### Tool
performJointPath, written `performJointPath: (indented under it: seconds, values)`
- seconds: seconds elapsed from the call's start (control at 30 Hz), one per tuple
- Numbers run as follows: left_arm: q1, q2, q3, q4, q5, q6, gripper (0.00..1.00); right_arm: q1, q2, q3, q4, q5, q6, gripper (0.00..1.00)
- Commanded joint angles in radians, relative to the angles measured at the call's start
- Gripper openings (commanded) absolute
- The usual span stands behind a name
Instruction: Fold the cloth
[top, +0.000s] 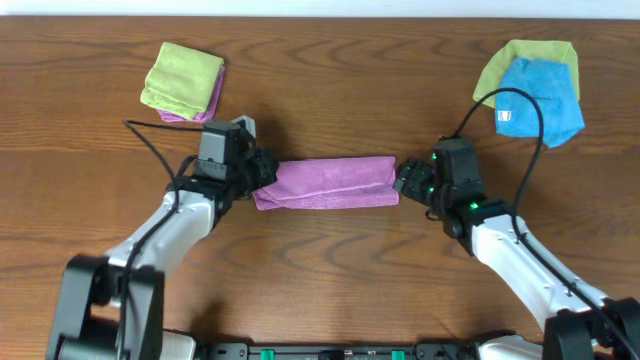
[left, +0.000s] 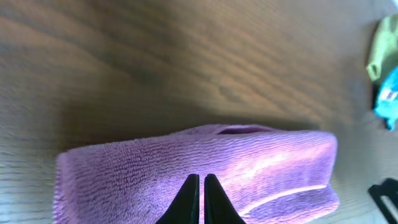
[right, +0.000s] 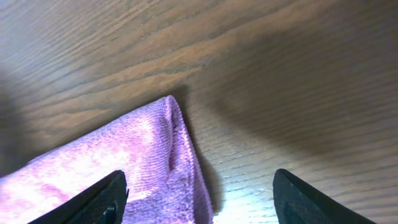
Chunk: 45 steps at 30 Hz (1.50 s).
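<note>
The robot's right gripper should next grab the lilac cloth by its loose short end (top: 394, 182) (right: 191, 170), opposite the left gripper, so that it can fold the cloth across lengthwise.
The lilac cloth (top: 325, 183) lies on the wooden table as a long folded strip between my two grippers. My left gripper (top: 262, 172) is at its left end. In the left wrist view its fingers (left: 202, 177) are pressed together over the cloth (left: 261, 168), apparently pinching its near edge. My right gripper (top: 405, 178) is at the strip's right end. In the right wrist view its fingers (right: 199, 177) are spread wide, holding nothing, with the cloth's corner (right: 124, 162) lying between them. A white tag shows on the blue cloth at the back right.
A lime-green cloth (top: 182, 78) lies on a small folded purple cloth (top: 212, 100) at the back left. A blue cloth (top: 540, 100) overlaps another green cloth (top: 530, 55) at the back right; both show in the left wrist view (left: 385, 74). A black cable (top: 530, 110) arcs over the blue cloth.
</note>
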Motion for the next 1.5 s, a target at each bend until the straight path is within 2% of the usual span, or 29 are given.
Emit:
performJointPath:
  seconds: [0.0, 0.37, 0.77, 1.1, 1.2, 1.33, 1.43, 1.47]
  values:
    - [-0.027, 0.050, 0.018, 0.018, 0.021, -0.001, 0.06, -0.025, 0.019, 0.010, -0.001, -0.092, 0.050, 0.76]
    - [-0.057, 0.161, 0.018, 0.036, -0.023, 0.000, 0.06, -0.029, 0.171, 0.010, 0.101, -0.204, 0.119, 0.77]
    - [-0.057, 0.177, 0.018, 0.031, -0.042, 0.000, 0.06, -0.025, 0.220, 0.010, 0.158, -0.211, 0.171, 0.75]
    - [-0.057, 0.177, 0.018, 0.026, -0.035, 0.000, 0.06, 0.011, 0.330, 0.010, 0.263, -0.254, 0.210, 0.72]
    - [-0.057, 0.177, 0.018, 0.016, -0.035, 0.000, 0.06, 0.024, 0.359, 0.010, 0.291, -0.267, 0.214, 0.67]
    - [-0.057, 0.177, 0.018, 0.012, -0.035, 0.000, 0.06, 0.038, 0.379, 0.010, 0.302, -0.267, 0.213, 0.56]
    - [-0.057, 0.177, 0.018, 0.013, -0.035, 0.000, 0.06, 0.042, 0.380, 0.010, 0.319, -0.267, 0.167, 0.41]
    - [-0.057, 0.177, 0.018, 0.012, -0.035, 0.000, 0.06, 0.043, 0.380, 0.010, 0.333, -0.267, 0.147, 0.31]
